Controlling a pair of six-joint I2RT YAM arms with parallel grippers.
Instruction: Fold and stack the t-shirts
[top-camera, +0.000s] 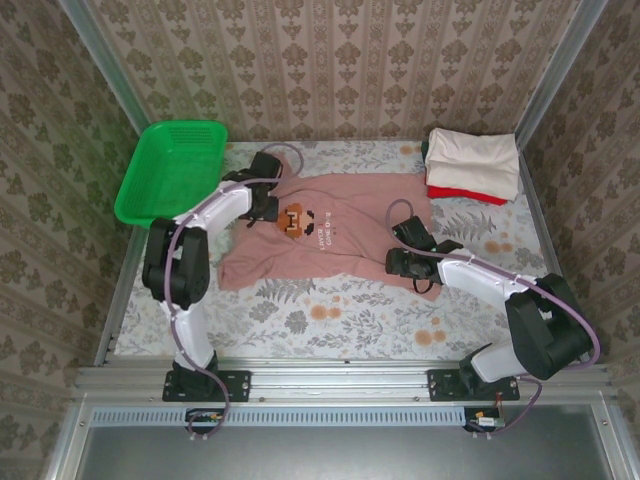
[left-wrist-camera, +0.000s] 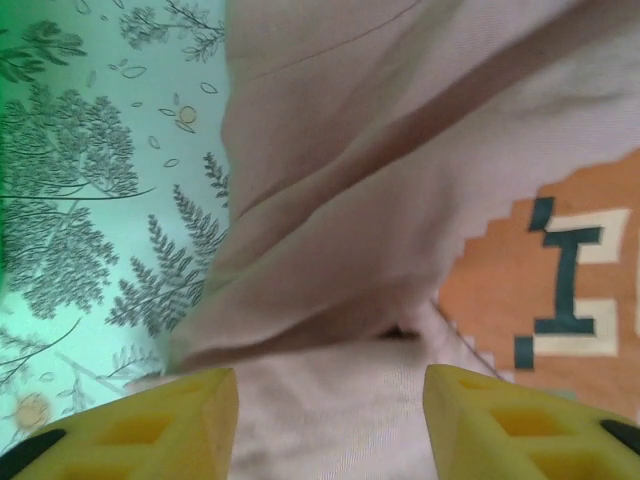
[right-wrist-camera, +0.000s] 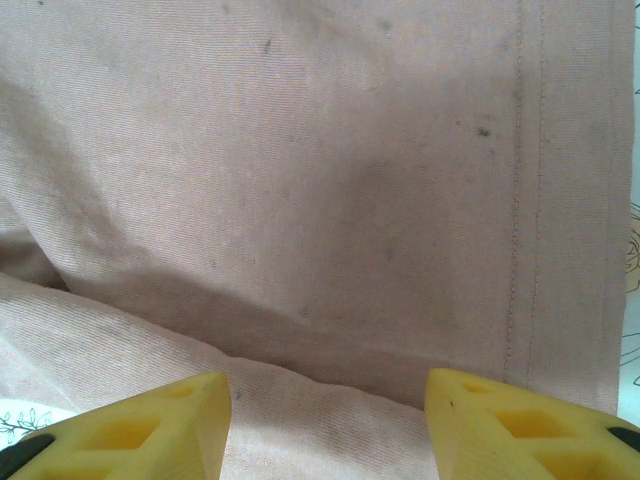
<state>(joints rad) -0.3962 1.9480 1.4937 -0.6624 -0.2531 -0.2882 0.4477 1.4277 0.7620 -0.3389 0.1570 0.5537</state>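
Observation:
My left gripper grips the loose pink fold at the t-shirt's shoulder beside the print next, to spread the t-shirt flat for folding.
A dusty-pink t-shirt (top-camera: 330, 235) with a pixel-figure print (top-camera: 291, 220) lies spread on the table's middle, rumpled at its edges. My left gripper (top-camera: 262, 205) sits low over the shirt's left shoulder; in the left wrist view its yellow fingers (left-wrist-camera: 170, 425) stand wide apart over a pink fold (left-wrist-camera: 330, 300), the print (left-wrist-camera: 540, 280) to the right. My right gripper (top-camera: 400, 262) rests on the shirt's lower right part; its fingers (right-wrist-camera: 150, 435) are open over a crease of pink cloth (right-wrist-camera: 320, 250) near the stitched hem (right-wrist-camera: 525, 200). A cream shirt (top-camera: 472, 160) lies folded on a red one (top-camera: 470, 193) at back right.
A green plastic mesh basket (top-camera: 170, 170) stands tilted at the back left edge. The floral tablecloth (top-camera: 330, 320) is bare in front of the shirt. Metal frame posts and patterned walls close in the sides and back.

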